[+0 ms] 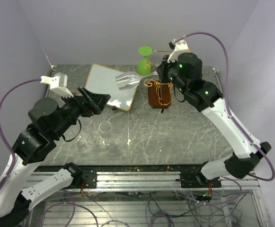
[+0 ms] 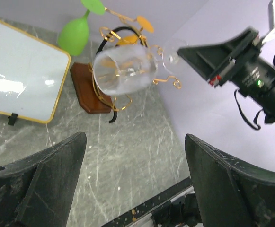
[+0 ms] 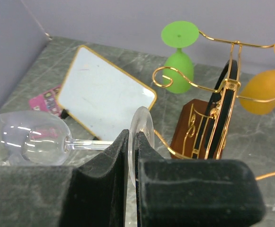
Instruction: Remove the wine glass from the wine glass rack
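Observation:
The left gripper grabs the clear wine glass (image 3: 31, 137) by the rim of its bowl next, leaving the foot free to set the glass upright.
The wine glass rack (image 1: 159, 94) is a gold wire stand with a black loop on a brown block base, at the back middle; it also shows in the left wrist view (image 2: 110, 90) and the right wrist view (image 3: 222, 109). My right gripper (image 3: 132, 137) is shut on the foot of a clear wine glass (image 3: 31, 137). It holds the glass sideways in the air left of the rack, bowl pointing left (image 1: 128, 79). A green glass (image 1: 145, 59) and an orange glass (image 3: 270, 82) hang on the rack. My left gripper (image 1: 97, 101) is open and empty (image 2: 135, 139), high over the table.
A gold-framed whiteboard (image 1: 111, 85) lies at the back left, with a pink card (image 3: 45, 101) beside it. Another clear glass (image 1: 105, 126) stands on the table near my left gripper. Purple walls close in on three sides.

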You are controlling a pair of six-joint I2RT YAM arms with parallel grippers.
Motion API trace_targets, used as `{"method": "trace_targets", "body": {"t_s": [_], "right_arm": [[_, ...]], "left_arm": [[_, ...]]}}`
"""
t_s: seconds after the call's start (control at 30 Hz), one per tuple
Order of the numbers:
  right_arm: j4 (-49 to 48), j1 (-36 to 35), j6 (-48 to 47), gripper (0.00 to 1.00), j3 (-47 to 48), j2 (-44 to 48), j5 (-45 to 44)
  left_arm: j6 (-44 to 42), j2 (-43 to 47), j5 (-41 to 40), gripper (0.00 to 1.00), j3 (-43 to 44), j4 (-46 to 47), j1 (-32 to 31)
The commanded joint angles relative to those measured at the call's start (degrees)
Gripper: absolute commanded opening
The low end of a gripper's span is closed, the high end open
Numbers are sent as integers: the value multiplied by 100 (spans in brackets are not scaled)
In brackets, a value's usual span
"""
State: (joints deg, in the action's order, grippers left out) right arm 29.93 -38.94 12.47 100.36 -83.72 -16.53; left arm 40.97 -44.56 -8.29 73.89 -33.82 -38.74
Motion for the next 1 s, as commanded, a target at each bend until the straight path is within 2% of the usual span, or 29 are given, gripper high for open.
{"method": "trace_targets", "body": {"t_s": [0.0,0.2,0.43,0.77,0.97], "right_arm": [[-572,35,638,0,-593,799,312],[-830,42,1224,0,-1674,1783,681],[-1237,44,1809,0,-2637,2454,694],[-1547,46,2035,0,-3223,2864,451],[-1604,53,2032,0,-3247,3008,372]], "left_arm": [[50,322,-414,95,-195,534,-28],[153,201,131,92,-318,973,-25],[199,-231,833,77,-268,1123,-28],[422,-261,1273,60,-695,1344,-22],[567,-187,1286,60,-865,1489,-28]]}}
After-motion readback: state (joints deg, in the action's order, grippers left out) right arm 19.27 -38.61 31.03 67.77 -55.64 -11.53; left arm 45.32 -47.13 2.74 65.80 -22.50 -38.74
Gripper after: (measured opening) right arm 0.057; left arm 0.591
